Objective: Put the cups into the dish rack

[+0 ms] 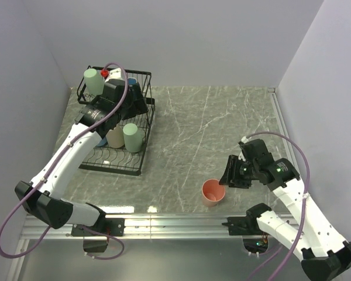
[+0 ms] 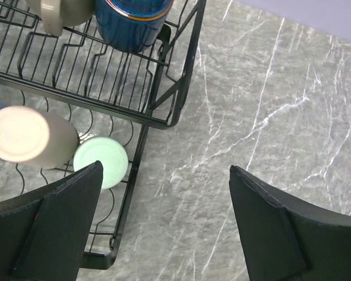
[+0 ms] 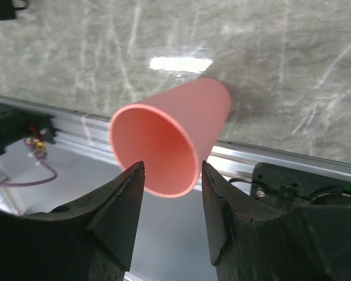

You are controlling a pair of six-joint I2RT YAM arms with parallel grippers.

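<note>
I need to lower my right gripper before closing on the cup: the fingers hover just above the salmon cup's rim [image 1: 224, 191] [image 3: 195, 172], so closing now would miss the cup.
The black wire dish rack [image 1: 141, 153] stands at the far left. In it are a pale green cup [image 1: 94, 81] at the back, plus a beige cup [image 1: 114, 137] and a second pale green cup [image 1: 131, 136] bottom-up on the near tier. The left wrist view shows the rack [image 2: 174, 96] holding a dark-blue cup [image 2: 131, 20], a beige mug [image 2: 58, 14], the beige cup [image 2: 23, 133] and a green cup [image 2: 102, 159]. My left gripper [image 1: 137, 102] [image 2: 165, 170] is open and empty above the rack's right edge. A salmon cup [image 1: 213, 192] [image 3: 175, 132] stands upright near the table's front. My right gripper [image 1: 226, 175] [image 3: 171, 167] is open, its fingertips at the cup's rim.
A grey marble table [image 1: 210, 129] lies between white walls. An aluminium rail [image 1: 181, 219] runs along the front edge, just in front of the salmon cup. A small red piece [image 1: 104, 72] shows at the rack's back. Purple cables loop over both arms.
</note>
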